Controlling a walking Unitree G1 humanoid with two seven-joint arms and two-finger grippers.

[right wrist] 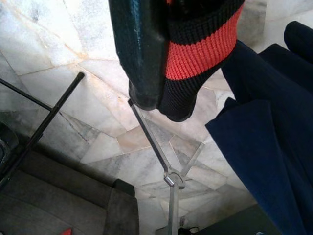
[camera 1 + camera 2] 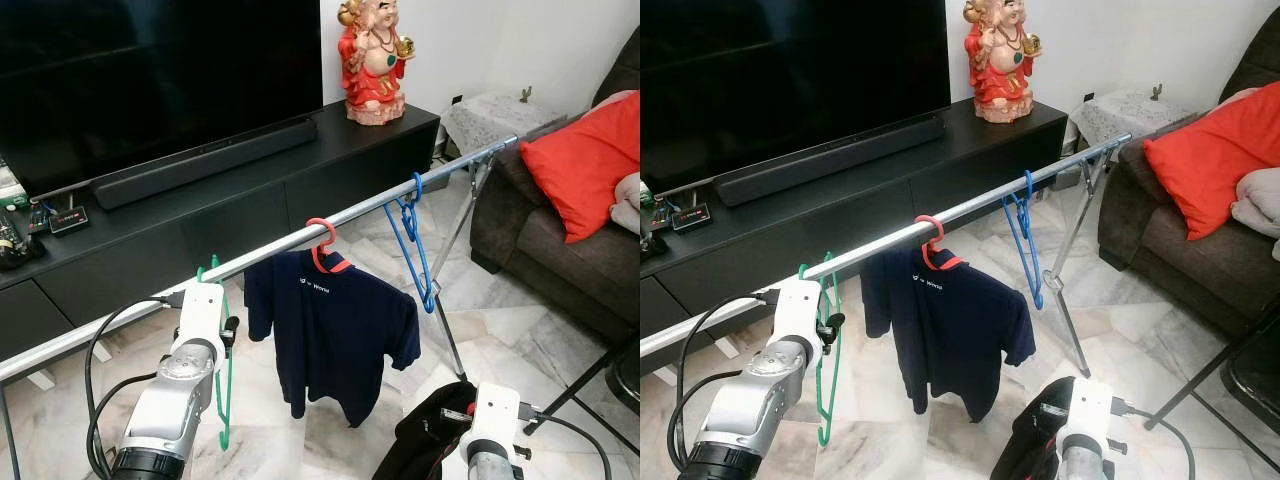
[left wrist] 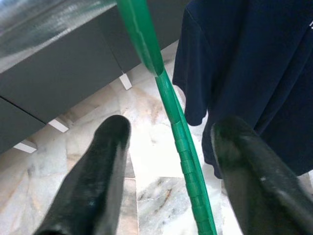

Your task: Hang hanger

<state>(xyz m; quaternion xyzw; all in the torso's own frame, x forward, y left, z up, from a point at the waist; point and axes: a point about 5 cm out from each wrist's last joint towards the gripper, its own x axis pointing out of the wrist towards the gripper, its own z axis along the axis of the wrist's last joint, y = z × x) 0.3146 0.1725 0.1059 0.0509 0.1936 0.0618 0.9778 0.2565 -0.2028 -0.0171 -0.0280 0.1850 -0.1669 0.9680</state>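
I should next use my left gripper to grab the green hanger by its thin arm below the hook (image 2: 227, 365), since the silver bar crowds the hanger's hook itself.
A green hanger (image 2: 225, 400) hangs with its hook over the silver rail (image 2: 360, 212) near the rail's left end. My left gripper (image 3: 171, 126) is raised just below the rail and is open, its two black fingers (image 3: 105, 161) on either side of the green hanger's arm (image 3: 182, 152) with a gap on both sides. Low at the right, my right gripper (image 1: 161, 98) is shut on a black knit garment with a red stripe (image 1: 195, 54) (image 2: 425, 440), seen bunched under the wrist.
A red hanger (image 2: 322, 240) carrying a navy T-shirt (image 2: 335, 330) hangs mid-rail, and a bare blue hanger (image 2: 415, 240) hangs further right. Behind the rail stand a black TV console (image 2: 250, 190) and a red figurine (image 2: 373, 60). A brown sofa (image 2: 560, 240) stands at the right, beyond the rack's legs (image 2: 450, 330).
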